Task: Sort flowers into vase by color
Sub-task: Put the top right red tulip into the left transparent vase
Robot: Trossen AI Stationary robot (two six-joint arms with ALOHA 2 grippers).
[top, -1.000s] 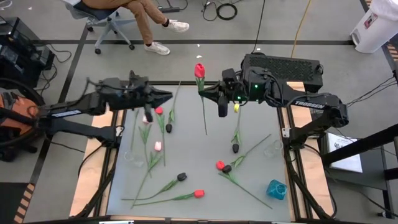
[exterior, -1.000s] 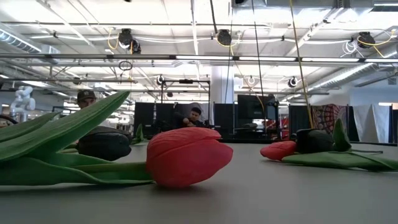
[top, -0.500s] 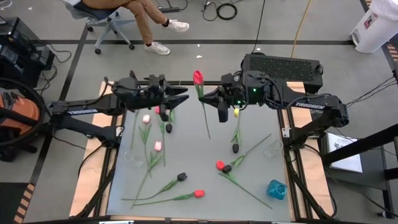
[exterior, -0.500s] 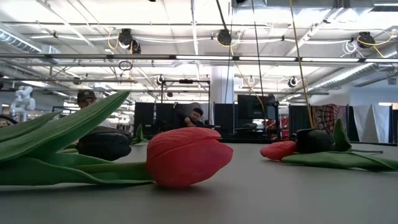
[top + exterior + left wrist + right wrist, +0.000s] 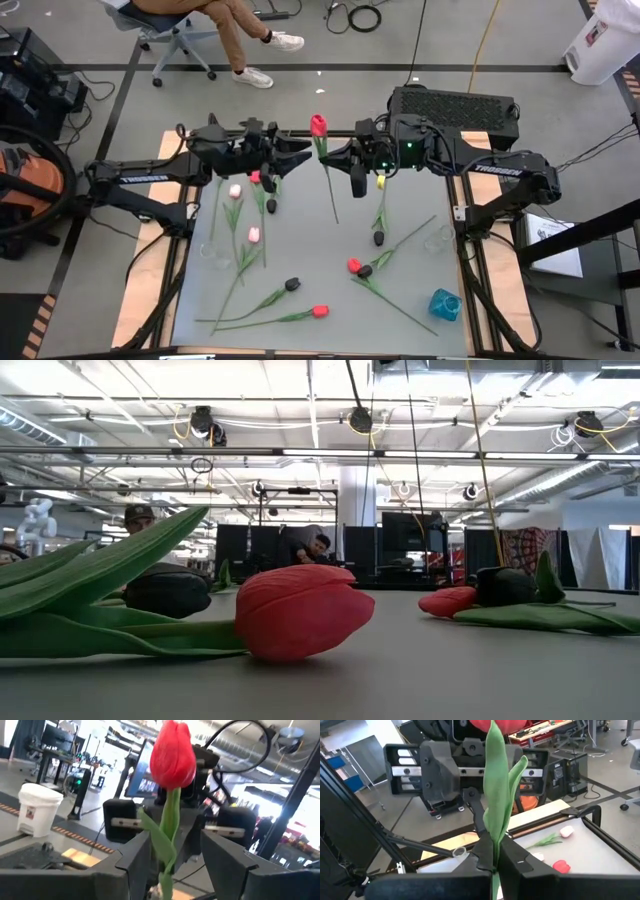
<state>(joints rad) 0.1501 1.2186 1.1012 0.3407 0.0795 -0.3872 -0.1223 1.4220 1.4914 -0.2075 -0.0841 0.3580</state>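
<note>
The tulip has its green stem [image 5: 327, 172] below the red head [image 5: 318, 125], and my left gripper's fingers end short of the stem. My left gripper needs to move toward the stem first, then close on it.
My right gripper [image 5: 333, 158] is shut on a red tulip [image 5: 318, 125], which stands upright over the far middle of the table; its head [image 5: 172, 752] faces my left wrist camera. Just left of it my left gripper [image 5: 300, 155] is open. Its two fingers [image 5: 137, 857] are still just short of the tulip's stem [image 5: 169, 820]; they do not touch it. Several other flowers with red, pink and black heads lie flat on the table, such as a red one [image 5: 320, 311] and a black one [image 5: 291, 285]. My right gripper pinches the tulip's stem and a leaf [image 5: 495, 840] between its two fingers, below the head. The fingers come about level from the table's right side and lie across the stem. The tulip stands upright, its head above the fingers and its stem end [image 5: 334, 215] below them.
Two clear glass vases [image 5: 212, 250] [image 5: 438, 240] stand near the left and right edges, and a blue vase [image 5: 445, 304] is at the near right. Close to the low camera lie a red head [image 5: 300, 612] and a black one [image 5: 168, 590]. A person sits beyond the far edge.
My left gripper has gone toward the table's right edge, up to the red tulip that my right gripper holds, and its fingers have opened. They now point at the stem, just short of it. The tulip stays upright.
</note>
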